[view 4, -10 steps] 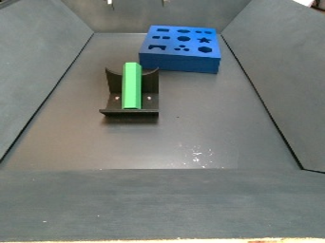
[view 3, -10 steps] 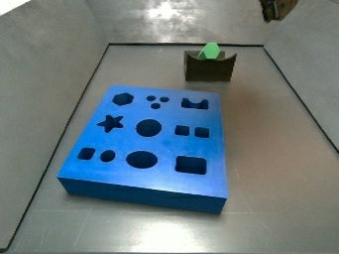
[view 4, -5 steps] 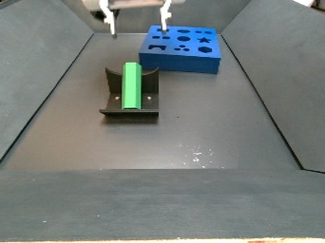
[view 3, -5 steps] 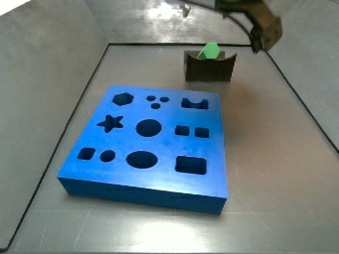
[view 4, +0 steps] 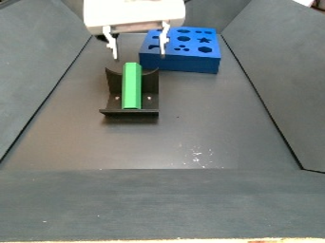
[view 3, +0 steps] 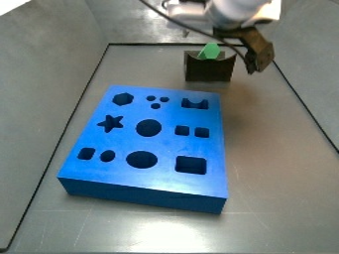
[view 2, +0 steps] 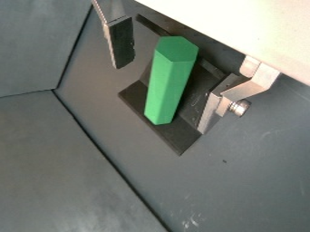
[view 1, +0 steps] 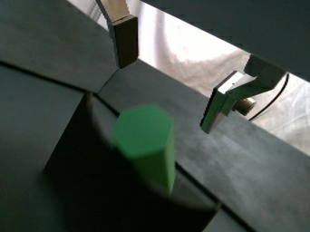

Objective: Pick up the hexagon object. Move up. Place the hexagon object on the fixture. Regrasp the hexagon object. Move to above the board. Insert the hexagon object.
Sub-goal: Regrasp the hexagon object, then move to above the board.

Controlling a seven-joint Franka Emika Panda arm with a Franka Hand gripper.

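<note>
Next, my gripper grabs the hexagon object by its exposed upper end (view 3: pixel 211 48), so its lower end stays free to slot into the board (view 3: pixel 153 144).
The green hexagon object (view 4: pixel 131 85) lies in the notch of the dark fixture (view 4: pixel 148 98), in front of the blue board (view 4: pixel 184 49). From another side view the hexagon object (view 3: pixel 209 51) pokes out of the fixture (view 3: pixel 199 71) behind the board (view 3: pixel 153 144). My gripper (view 4: pixel 136 47) hangs open just above the bar's far end, also seen as the gripper (view 3: pixel 233 48). In both wrist views the hexagon object (view 2: pixel 166 80) (view 1: pixel 147 145) lies between the spread fingers (view 2: pixel 121 41), untouched; the gripper (view 2: pixel 169 74) (view 1: pixel 173 72) holds nothing.
Dark sloping walls (view 4: pixel 51 85) enclose the grey floor (view 4: pixel 191 142). The board sits close beside the fixture, with its many cut-outs facing up.
The gripper has come down from the top edge of the side views to just over the fixture, its open fingers now astride the hexagon object. The bar and board have not moved.
</note>
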